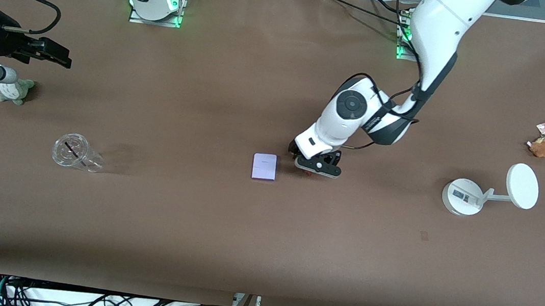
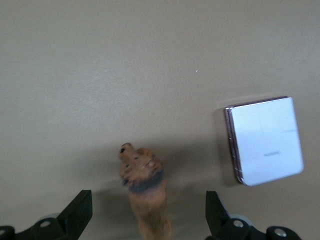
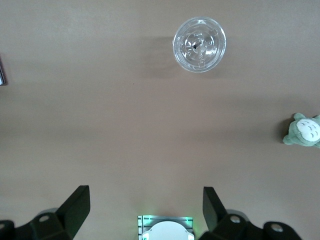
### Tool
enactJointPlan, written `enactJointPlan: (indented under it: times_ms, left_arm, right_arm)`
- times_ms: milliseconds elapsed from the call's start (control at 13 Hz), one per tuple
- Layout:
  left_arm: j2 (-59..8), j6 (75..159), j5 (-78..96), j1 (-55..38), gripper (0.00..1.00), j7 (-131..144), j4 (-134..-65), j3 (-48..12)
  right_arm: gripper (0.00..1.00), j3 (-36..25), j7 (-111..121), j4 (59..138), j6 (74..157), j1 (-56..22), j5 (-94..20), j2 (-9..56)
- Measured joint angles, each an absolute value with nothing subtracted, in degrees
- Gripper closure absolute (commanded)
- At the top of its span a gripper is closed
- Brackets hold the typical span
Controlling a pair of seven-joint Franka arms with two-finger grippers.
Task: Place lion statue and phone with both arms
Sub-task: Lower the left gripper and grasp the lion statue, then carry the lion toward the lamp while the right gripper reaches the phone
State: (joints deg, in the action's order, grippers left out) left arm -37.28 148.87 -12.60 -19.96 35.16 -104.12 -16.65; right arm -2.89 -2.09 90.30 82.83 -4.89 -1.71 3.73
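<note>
The lion statue's head (image 2: 137,162) will stay free. My left gripper will grab the lion statue by its body at the dark mane (image 2: 150,200) to place it.
The lion statue (image 2: 145,192) is a small orange-brown figurine with a dark mane, on the table mid-way along it. In the front view only a sliver of it (image 1: 307,173) shows under the left gripper. My left gripper (image 1: 317,166) is low over it and open. In the left wrist view (image 2: 147,220) the lion lies between the two fingers, touching neither. The pale lavender phone (image 1: 264,166) lies flat beside the lion, toward the right arm's end, and shows in the left wrist view (image 2: 265,141). My right gripper (image 1: 55,54) waits, open and empty (image 3: 145,205), high over the right arm's end.
A clear plastic cup (image 1: 75,152) and a grey-green plush (image 1: 13,91) sit at the right arm's end; both show in the right wrist view, cup (image 3: 199,45) and plush (image 3: 304,131). A white round stand (image 1: 462,196) and a brown plush with tag (image 1: 543,146) sit at the left arm's end.
</note>
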Motion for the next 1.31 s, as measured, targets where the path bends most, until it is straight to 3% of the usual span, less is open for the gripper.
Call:
enactJointPlan:
  times_ms: [154, 231, 385, 615, 846, 1308]
  left_arm:
    - [-38.88, 150.80, -19.41, -20.20, 0.01, 40.19, -104.09, -16.64]
    - [-39.15, 150.99, -21.41, -20.20, 0.22, 41.80, -104.09, -16.64]
    - [-39.15, 151.01, -22.49, -20.20, 0.51, 42.60, -103.92, -16.63]
    - [-39.04, 151.04, -22.50, -20.20, 0.74, 42.61, -103.78, -16.64]
    - [-38.10, 149.64, -22.53, -20.08, 0.80, 42.52, -103.53, -16.60]
    - [-27.75, 128.05, -22.21, -16.77, 0.80, 37.35, -101.03, -16.37]
  right_arm:
    - [0.00, -2.89, -2.09, 90.30, 82.81, -4.89, -1.70, 3.74]
    - [0.00, -2.89, -2.09, 90.30, 82.81, -4.89, -1.70, 3.75]
    - [0.00, -2.89, -2.09, 90.30, 82.81, -4.89, -1.70, 3.75]
    - [0.00, -2.89, -2.09, 90.30, 82.81, -4.89, -1.70, 3.75]
    - [0.00, -2.89, -2.09, 90.30, 82.81, -4.89, -1.70, 3.75]
    - [0.00, -2.84, -2.09, 90.29, 82.84, -5.32, -1.69, 3.77]
